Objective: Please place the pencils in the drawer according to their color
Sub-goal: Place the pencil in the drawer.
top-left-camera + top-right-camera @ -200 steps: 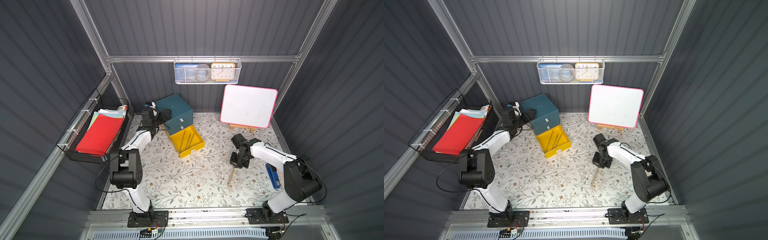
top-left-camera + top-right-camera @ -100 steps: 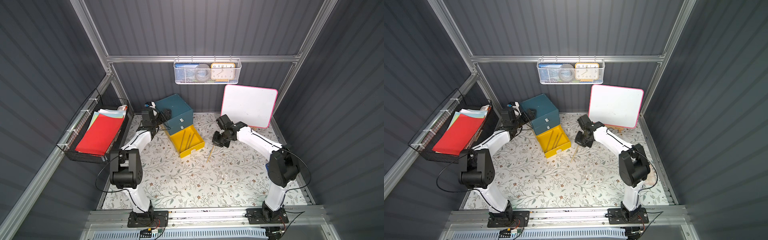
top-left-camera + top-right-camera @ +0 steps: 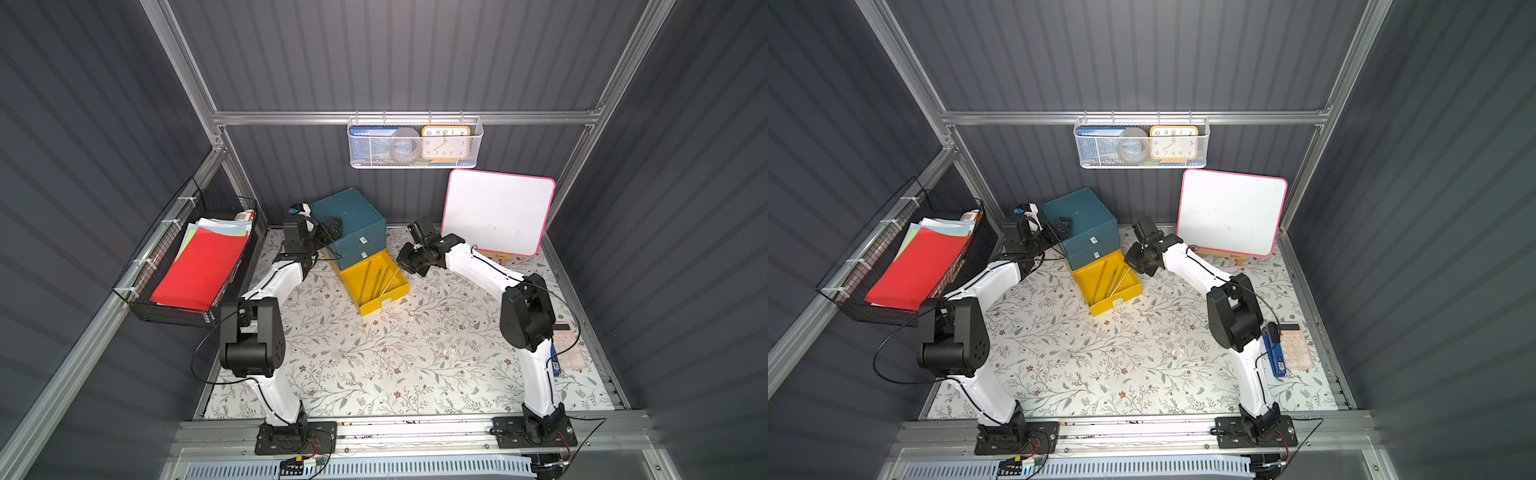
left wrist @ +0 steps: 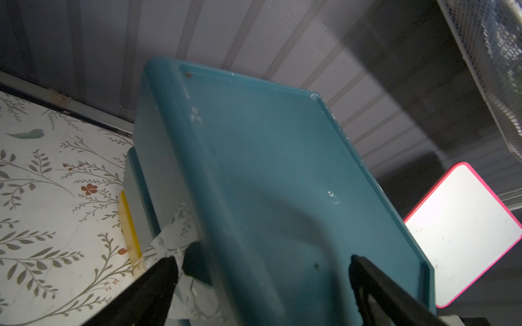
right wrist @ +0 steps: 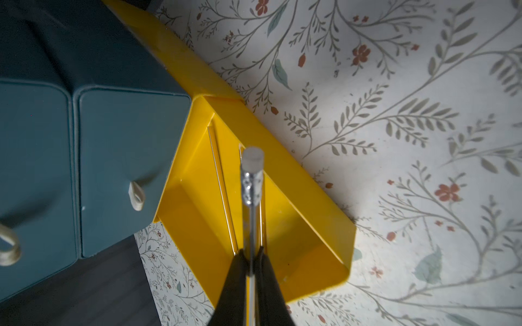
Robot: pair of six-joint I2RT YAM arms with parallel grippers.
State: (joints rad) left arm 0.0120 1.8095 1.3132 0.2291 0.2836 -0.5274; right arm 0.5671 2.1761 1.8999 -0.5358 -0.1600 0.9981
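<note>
My pencil is high above the drawer and would fall slanted onto another one, so it's too early to let go. My right gripper should first move left, farther over the drawer, and lower it about 5 cm.
My right gripper (image 5: 251, 251) is shut on a gold-yellow pencil (image 5: 252, 209), whose white eraser end hangs over the open yellow drawer (image 5: 310, 192). Three more gold-yellow pencils (image 5: 223, 192) lie lengthwise in that drawer. In both top views the right gripper (image 3: 409, 264) (image 3: 1138, 264) sits at the drawer's (image 3: 376, 309) back right corner, and the held pencil (image 3: 392, 279) slants down into it. My left gripper (image 4: 262, 261) is open, its fingers straddling an upper edge of the teal drawer cabinet (image 4: 268, 169) (image 3: 353, 216).
A pink-framed whiteboard (image 3: 498, 212) leans at the back right. A wire basket (image 3: 415, 143) with a clock hangs on the back wall. A black basket of coloured paper (image 3: 199, 266) hangs on the left. A calculator (image 3: 1293, 345) and a blue stapler (image 3: 1273, 353) lie by the right arm's base.
My right arm has swung from the table's right middle to the back middle, carrying the pencil to the yellow drawer. The left arm has not moved.
</note>
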